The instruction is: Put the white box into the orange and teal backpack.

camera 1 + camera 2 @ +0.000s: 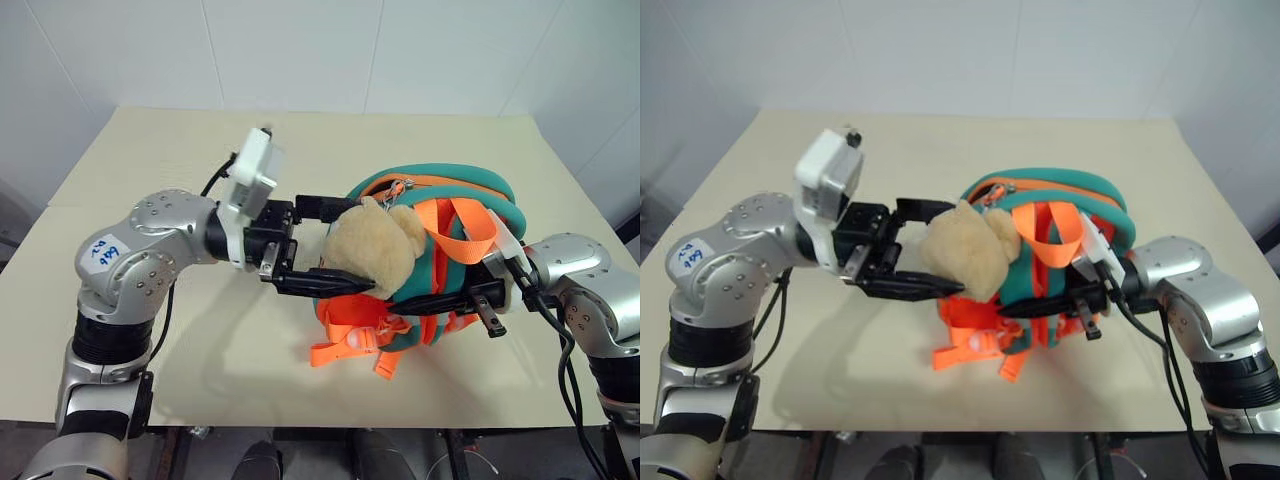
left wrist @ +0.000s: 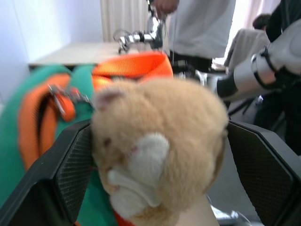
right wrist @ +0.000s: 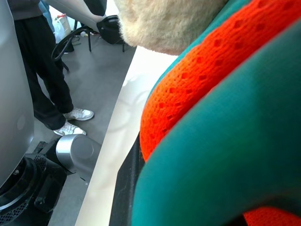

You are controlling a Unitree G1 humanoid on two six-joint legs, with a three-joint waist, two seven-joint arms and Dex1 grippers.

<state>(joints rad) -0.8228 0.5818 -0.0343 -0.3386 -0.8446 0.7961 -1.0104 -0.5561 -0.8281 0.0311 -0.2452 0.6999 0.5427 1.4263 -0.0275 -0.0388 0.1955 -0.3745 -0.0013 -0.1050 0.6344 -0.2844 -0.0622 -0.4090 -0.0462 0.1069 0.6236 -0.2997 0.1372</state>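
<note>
The fingers of the robot's left gripper are on both sides of the tan plush toy (image 1: 375,250) in front of the backpack. The left gripper needs to close, as it would catch the toy now.
The orange and teal backpack (image 1: 440,185) stands upright on the table, zipper side up, with a tan plush toy (image 1: 375,250) hanging on its front. My left gripper (image 1: 350,248) reaches in level from the left, open, one finger on each side of the plush; in the left wrist view the plush (image 2: 160,155) sits between the black pads (image 2: 70,165). My right gripper (image 1: 440,302) comes in from the right, shut on the backpack's lower edge, with teal and orange fabric (image 3: 225,117) pressed close against it. The white box is out of view.
The beige table (image 1: 200,140) runs wide to the left and behind the backpack, up to a white wall. Loose orange straps and buckles (image 1: 350,350) trail toward the front edge. People stand beyond the table (image 2: 197,23), and one person's legs (image 3: 42,84) are beside it.
</note>
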